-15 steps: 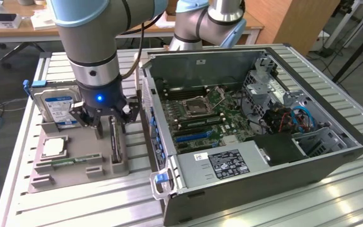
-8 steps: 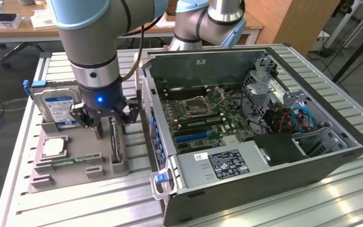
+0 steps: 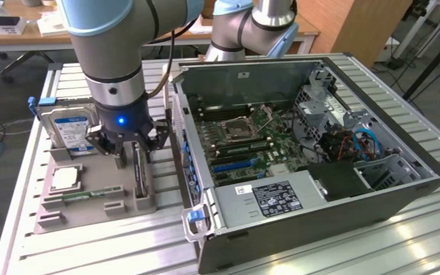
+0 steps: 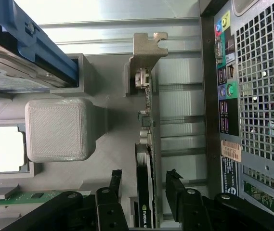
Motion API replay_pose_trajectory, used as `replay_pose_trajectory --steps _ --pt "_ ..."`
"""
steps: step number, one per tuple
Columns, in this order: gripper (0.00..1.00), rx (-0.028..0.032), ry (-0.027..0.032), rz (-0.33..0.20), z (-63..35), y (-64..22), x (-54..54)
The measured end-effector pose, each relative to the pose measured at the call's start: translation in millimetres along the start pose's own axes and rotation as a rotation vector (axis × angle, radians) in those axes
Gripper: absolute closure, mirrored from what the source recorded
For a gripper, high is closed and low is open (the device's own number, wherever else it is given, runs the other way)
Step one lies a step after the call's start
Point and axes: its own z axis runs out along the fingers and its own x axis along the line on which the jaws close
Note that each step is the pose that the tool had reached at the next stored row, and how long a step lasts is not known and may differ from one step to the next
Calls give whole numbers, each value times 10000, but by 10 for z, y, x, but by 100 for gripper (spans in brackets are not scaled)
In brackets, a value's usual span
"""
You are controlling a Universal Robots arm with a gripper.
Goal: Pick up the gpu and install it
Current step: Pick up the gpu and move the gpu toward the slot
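Note:
Chips and ports stick out near the GPU's metal bracket. My gripper should grab the GPU by its flat black cover (image 3: pixel 140 166) next, across both sides of the GPU.
The gpu (image 3: pixel 140 173) stands on its long edge in a slot of the grey holder tray (image 3: pixel 75 220), beside the computer case. In the wrist view the gpu (image 4: pixel 149 139) appears edge-on, a thin board with a black face and a metal bracket (image 4: pixel 145 50) at its far end. My gripper (image 3: pixel 134 150) hangs directly over it, open. Its black fingers (image 4: pixel 115 185) straddle the card's near end, one on each side. A small gap shows on one side, while the other finger stands very close to the card. Nothing is clamped.
A silver hard drive (image 3: pixel 71 129) with a blue bracket stands in the tray's back slot. A square CPU chip (image 3: pixel 66 177) and a green memory stick (image 3: pixel 82 196) lie in the tray. The open computer case (image 3: pixel 373 189) shows its motherboard with a blue slot (image 3: pixel 235 166). A second arm (image 3: pixel 251 28) stands behind.

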Motion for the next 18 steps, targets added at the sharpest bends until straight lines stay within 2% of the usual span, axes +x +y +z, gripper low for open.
replay_pose_trajectory --steps 1,18 --pt "51 0 0 0 0 0 0" --pt "51 -1 -1 0 40 -2 1"
